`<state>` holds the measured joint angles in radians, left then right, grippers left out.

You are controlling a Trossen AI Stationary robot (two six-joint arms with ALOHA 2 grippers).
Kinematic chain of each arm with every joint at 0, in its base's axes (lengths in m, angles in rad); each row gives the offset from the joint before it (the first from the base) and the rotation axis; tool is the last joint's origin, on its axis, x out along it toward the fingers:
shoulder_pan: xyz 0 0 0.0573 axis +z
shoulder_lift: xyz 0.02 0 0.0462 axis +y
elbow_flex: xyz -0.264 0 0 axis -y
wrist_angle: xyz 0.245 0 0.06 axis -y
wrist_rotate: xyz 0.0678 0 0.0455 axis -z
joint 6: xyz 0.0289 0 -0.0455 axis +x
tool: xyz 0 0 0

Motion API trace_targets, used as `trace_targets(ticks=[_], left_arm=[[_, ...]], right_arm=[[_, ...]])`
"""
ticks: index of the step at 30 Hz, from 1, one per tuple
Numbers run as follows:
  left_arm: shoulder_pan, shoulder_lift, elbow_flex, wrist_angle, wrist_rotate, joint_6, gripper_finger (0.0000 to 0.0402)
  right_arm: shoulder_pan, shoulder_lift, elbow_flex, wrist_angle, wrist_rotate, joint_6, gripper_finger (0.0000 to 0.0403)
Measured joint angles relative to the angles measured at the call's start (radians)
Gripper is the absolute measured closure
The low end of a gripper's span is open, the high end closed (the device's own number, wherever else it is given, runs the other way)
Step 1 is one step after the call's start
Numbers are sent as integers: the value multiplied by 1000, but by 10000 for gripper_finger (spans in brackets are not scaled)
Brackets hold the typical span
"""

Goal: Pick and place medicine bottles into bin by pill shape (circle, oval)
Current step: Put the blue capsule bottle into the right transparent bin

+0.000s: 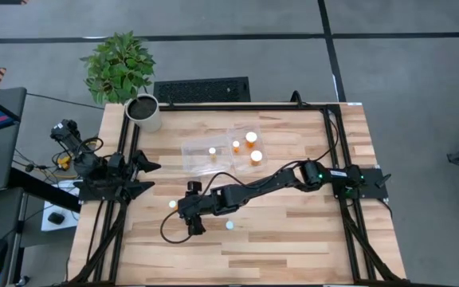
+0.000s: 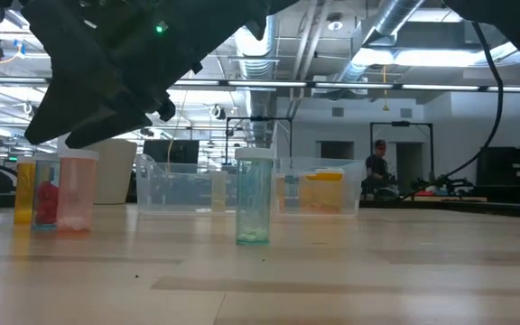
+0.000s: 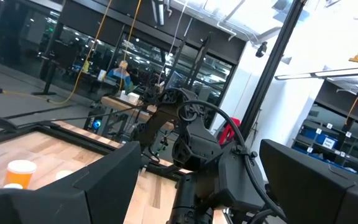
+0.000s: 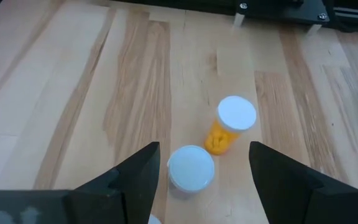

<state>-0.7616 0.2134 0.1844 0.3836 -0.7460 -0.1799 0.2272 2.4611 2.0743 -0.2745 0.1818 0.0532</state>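
My right gripper should next grab the pale medicine bottle by its white cap (image 4: pixel 191 167), to sort it by pill shape into the clear bin.
Two medicine bottles with white caps stand upright on the table's left half. The nearer one (image 4: pixel 191 168) is pale, the farther one (image 4: pixel 234 123) orange. My right gripper (image 4: pixel 205 180) reaches across from the right, slanting down. It is open, its fingers on either side of the nearer bottle and apart from it. From above two caps show beside that gripper (image 1: pixel 183 209). A third bottle (image 1: pixel 229 226) stands toward the near edge. The clear bin (image 1: pixel 194 151) lies at the far middle with several bottles inside. My left gripper (image 1: pixel 150 177) waits open at the left edge.
A white plant pot (image 1: pixel 143 112) with a green plant stands at the far left corner. A black cable (image 1: pixel 213 179) loops over the table near my right arm. Bare wood lies along the near edge and on the right half. In the low view, the lone bottle (image 2: pixel 254 199) stands in front of the bin.
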Motion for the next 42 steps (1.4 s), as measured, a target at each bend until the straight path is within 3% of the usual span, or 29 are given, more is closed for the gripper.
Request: trace_targets(ticks=[33,42], left_arm=[[0,0,0,-3,1,0,79],[0,0,0,-4,1,-1,79]], right_arm=[[0,37,0,21,-27,-8,150],[0,37,0,20,-27,-8,215]])
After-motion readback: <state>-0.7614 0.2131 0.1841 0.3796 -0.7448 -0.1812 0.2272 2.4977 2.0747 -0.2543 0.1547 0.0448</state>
